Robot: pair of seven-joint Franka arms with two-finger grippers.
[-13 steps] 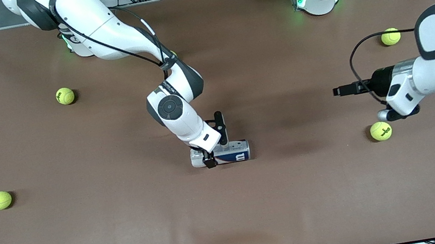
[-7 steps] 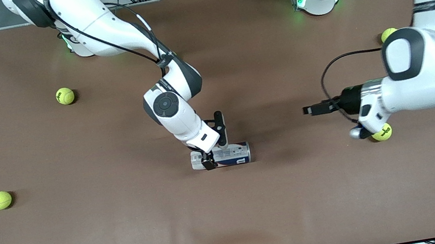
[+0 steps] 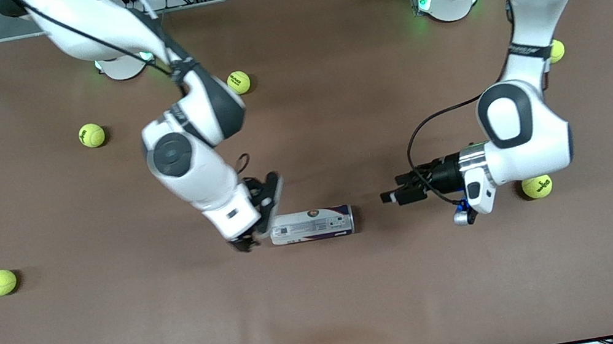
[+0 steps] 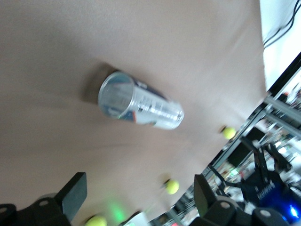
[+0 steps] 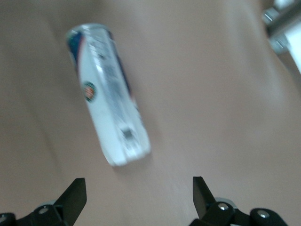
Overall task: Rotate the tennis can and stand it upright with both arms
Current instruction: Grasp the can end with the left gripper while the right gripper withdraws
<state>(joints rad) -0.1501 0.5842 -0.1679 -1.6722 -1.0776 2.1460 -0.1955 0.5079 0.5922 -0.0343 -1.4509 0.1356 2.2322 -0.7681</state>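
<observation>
The can's round body (image 3: 311, 226) is wide for my gripper's fingers. My left gripper should next pinch the tennis can by the thin rim of its open end (image 3: 351, 218).
The tennis can (image 3: 311, 225) lies on its side on the brown table (image 3: 365, 299), its white label facing up and its silver rim toward the left arm's end. My right gripper (image 3: 257, 219) is open and empty, just off the can's end toward the right arm's end. In the right wrist view the can (image 5: 108, 94) lies ahead of the open right gripper (image 5: 138, 197). My left gripper (image 3: 394, 193) is open and empty, well above the table, just to the right of the can's rim end. The left wrist view shows the can's open end (image 4: 138, 101) ahead of the open left gripper (image 4: 139, 193).
Several yellow tennis balls lie about the table. One ball (image 3: 537, 187) is under the left arm's wrist and one (image 3: 556, 50) by its forearm. Others lie near the right arm's elbow (image 3: 238, 82) and toward the right arm's end (image 3: 92, 135) (image 3: 0, 282).
My right gripper has let go of the can and drawn back off its end. The can has rolled so its white label faces up. My left gripper has swung in toward the can's rim end.
</observation>
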